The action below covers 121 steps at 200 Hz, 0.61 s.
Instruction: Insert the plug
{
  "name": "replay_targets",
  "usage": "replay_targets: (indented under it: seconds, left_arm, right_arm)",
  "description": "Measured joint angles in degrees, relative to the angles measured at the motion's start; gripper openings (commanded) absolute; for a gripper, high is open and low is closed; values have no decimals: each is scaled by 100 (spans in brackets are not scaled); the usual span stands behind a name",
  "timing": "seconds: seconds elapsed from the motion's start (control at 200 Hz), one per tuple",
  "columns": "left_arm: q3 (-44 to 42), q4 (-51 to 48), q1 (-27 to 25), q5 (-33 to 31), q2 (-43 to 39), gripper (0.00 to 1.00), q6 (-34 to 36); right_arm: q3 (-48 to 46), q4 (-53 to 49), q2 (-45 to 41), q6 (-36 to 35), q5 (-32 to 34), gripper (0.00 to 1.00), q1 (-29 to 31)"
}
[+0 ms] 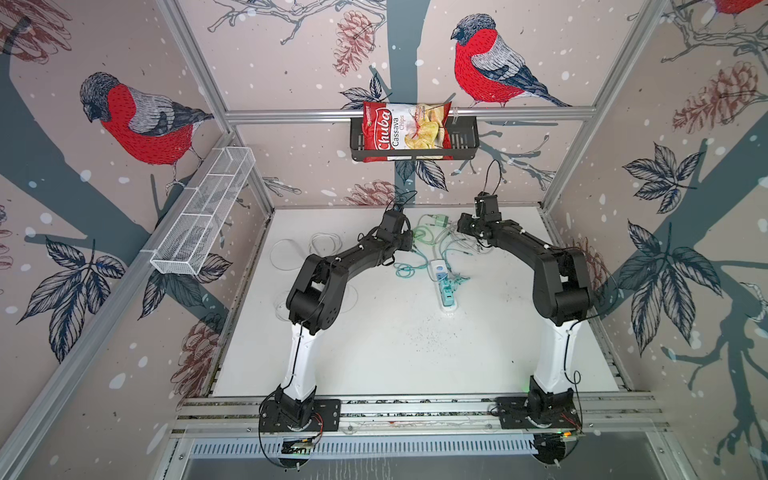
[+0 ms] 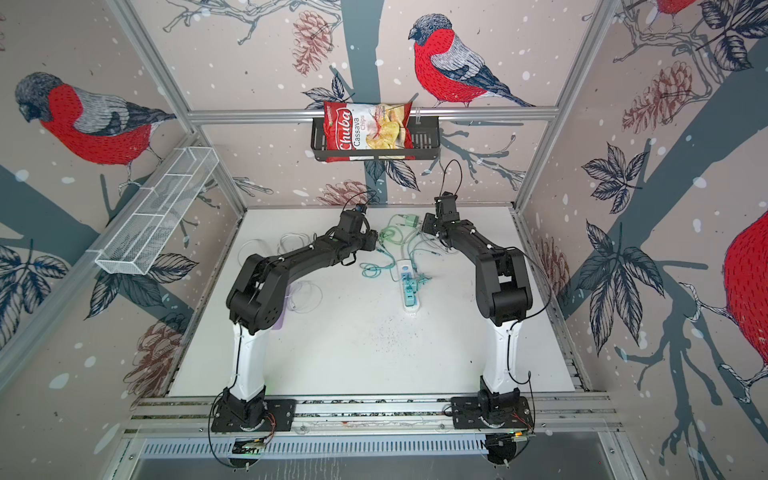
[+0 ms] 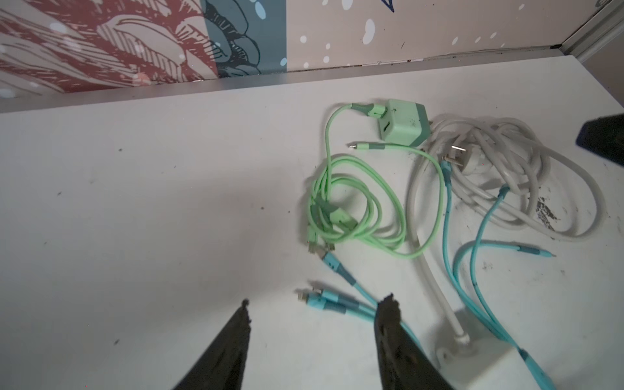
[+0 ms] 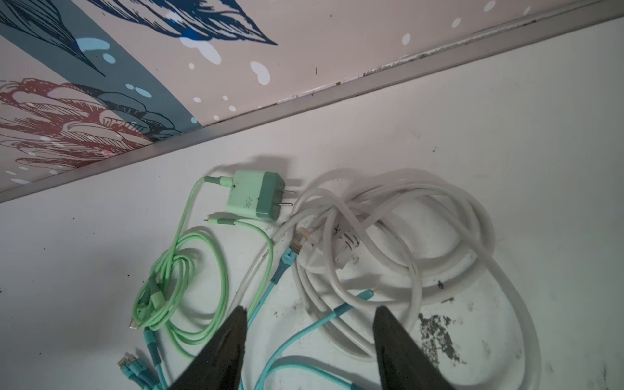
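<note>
The green cable coil has a bundled side away from the charger block [image 4: 258, 196]. My left gripper will grab it there to bring the block away, its prongs free to insert.
The plug, a mint-green charger block [image 4: 258, 196] with two metal prongs, lies on its side on the white table near the back wall; it also shows as the green block [image 3: 403, 123] and in both top views [image 1: 437, 219] [image 2: 405, 219]. A green cable runs from it into a coil [image 3: 341, 209]. The white power strip [image 1: 439, 268] [image 2: 405, 268] lies mid-table with a teal adapter [image 1: 448, 291] plugged into it. My left gripper [image 3: 317, 304] hovers open, left of the cable heap. My right gripper [image 4: 310, 309] hangs open above teal and white cables, holding nothing, the plug ahead of it.
The strip's coiled white cord [image 4: 422, 236] with its own plug [image 4: 314, 246] lies beside the charger. Teal multi-head cables [image 3: 337, 300] spread around the strip. Thin white cable loops [image 1: 286, 249] lie at the table's left. A black basket with a chips bag [image 1: 405, 129] hangs on the back wall.
</note>
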Motion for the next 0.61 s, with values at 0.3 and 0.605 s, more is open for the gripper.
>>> replay_targets:
  seconds: [0.3,0.605]
  left_arm:
    - [1379,-409,81,413,1156,59,79]
    - [1961,-435,85,730,1742,61,33]
  right_arm:
    - [-1104,39,-750,0,-87,59,-4]
    - [-1781,181,-1443,-28,-96,59,-90]
